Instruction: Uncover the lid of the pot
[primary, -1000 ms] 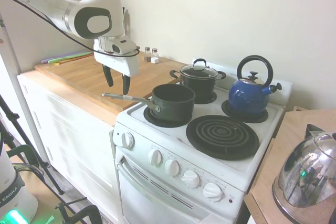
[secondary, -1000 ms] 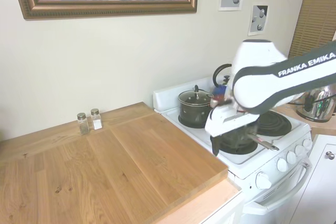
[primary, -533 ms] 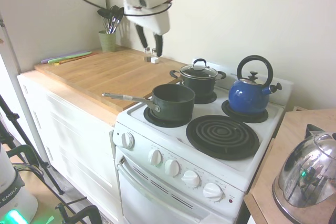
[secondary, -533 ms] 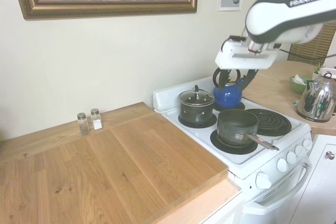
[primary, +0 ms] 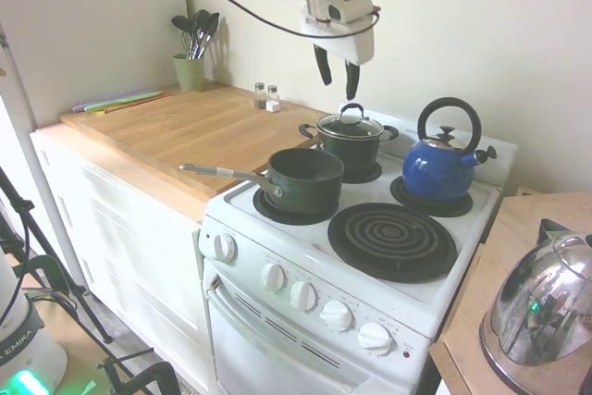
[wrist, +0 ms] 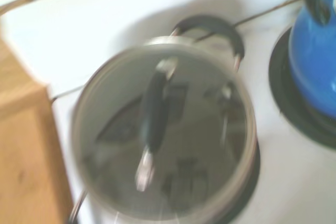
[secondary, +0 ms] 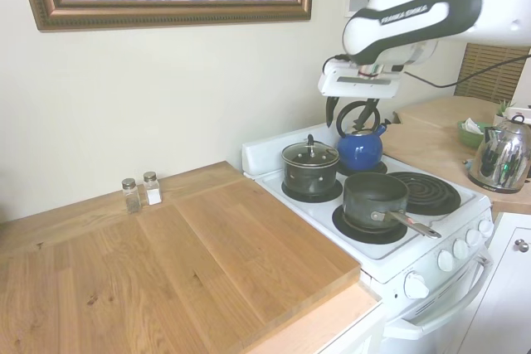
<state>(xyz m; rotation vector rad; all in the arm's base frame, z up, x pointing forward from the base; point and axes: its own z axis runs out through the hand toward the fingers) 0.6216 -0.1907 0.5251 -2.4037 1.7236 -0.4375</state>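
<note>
The glass lid is wide and flat across the pot, so my gripper will next grab the lid by its narrow black loop handle [primary: 351, 107] [wrist: 155, 111].
The small dark pot [primary: 351, 148] stands on the stove's back left burner, and its glass lid [primary: 349, 126] with a black loop handle [primary: 351, 112] rests on it. My gripper [primary: 339, 88] hangs open and empty in the air a short way above the lid. From the other side, the gripper [secondary: 347, 115] shows above and slightly right of the pot [secondary: 309, 175] and its lid [secondary: 309, 154]. The wrist view looks straight down on the blurred lid [wrist: 163, 129], its handle [wrist: 155, 103] near the middle.
A wider saucepan [primary: 305, 180] with a long handle sits on the front left burner. A blue kettle [primary: 439, 169] is right of the pot. Two shakers [primary: 266, 94] and a utensil cup [primary: 190, 69] stand on the wooden counter [primary: 176, 127]. A steel kettle [primary: 546, 307] sits at right.
My gripper rose from low beside the saucepan handle, swung high over the stove's left side, and now hangs above the lidded pot. It stayed open. Nothing on the stove moved.
</note>
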